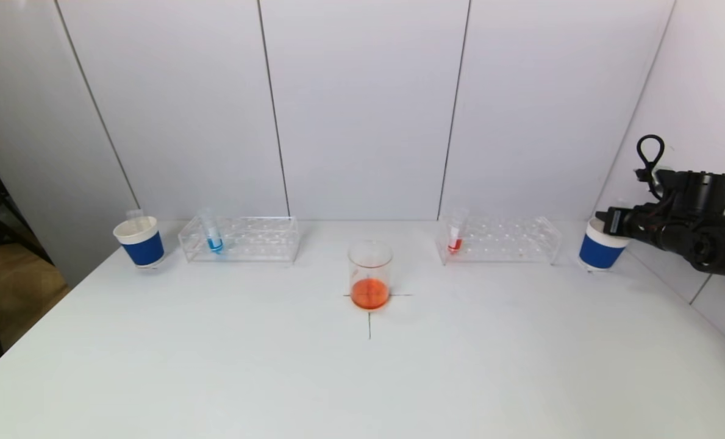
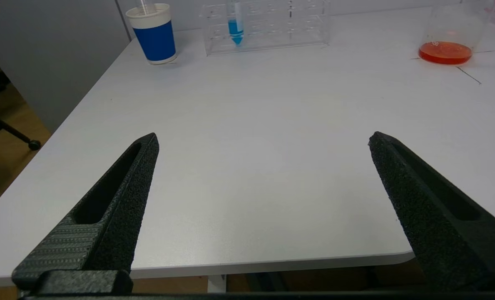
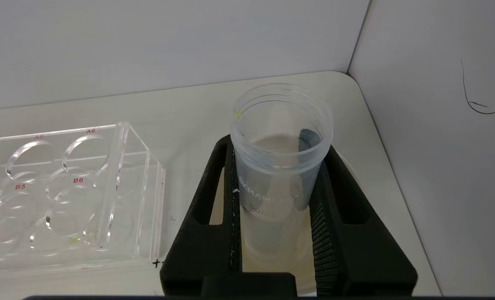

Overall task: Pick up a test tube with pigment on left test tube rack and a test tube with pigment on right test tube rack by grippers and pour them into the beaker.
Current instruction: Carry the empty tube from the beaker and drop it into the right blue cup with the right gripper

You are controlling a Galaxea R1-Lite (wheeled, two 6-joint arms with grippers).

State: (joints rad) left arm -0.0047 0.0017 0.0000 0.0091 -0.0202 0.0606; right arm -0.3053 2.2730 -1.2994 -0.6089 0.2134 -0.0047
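The clear tube's lower end hangs inside the blue cup's rim and the tube would stay in the cup, so it is now time to open my right gripper.
The beaker with orange liquid stands at the table's middle. The left rack holds a tube with blue pigment. The right rack holds a tube with red pigment. My right gripper is at the far right, over the right blue paper cup. In the right wrist view it is shut on an empty clear test tube, upright, lower end down in the cup's mouth. My left gripper is open and empty above the table's near left edge, out of the head view.
A second blue paper cup with an empty tube in it stands left of the left rack. The side wall is close on the right of the right cup. The right rack's end is beside the right gripper.
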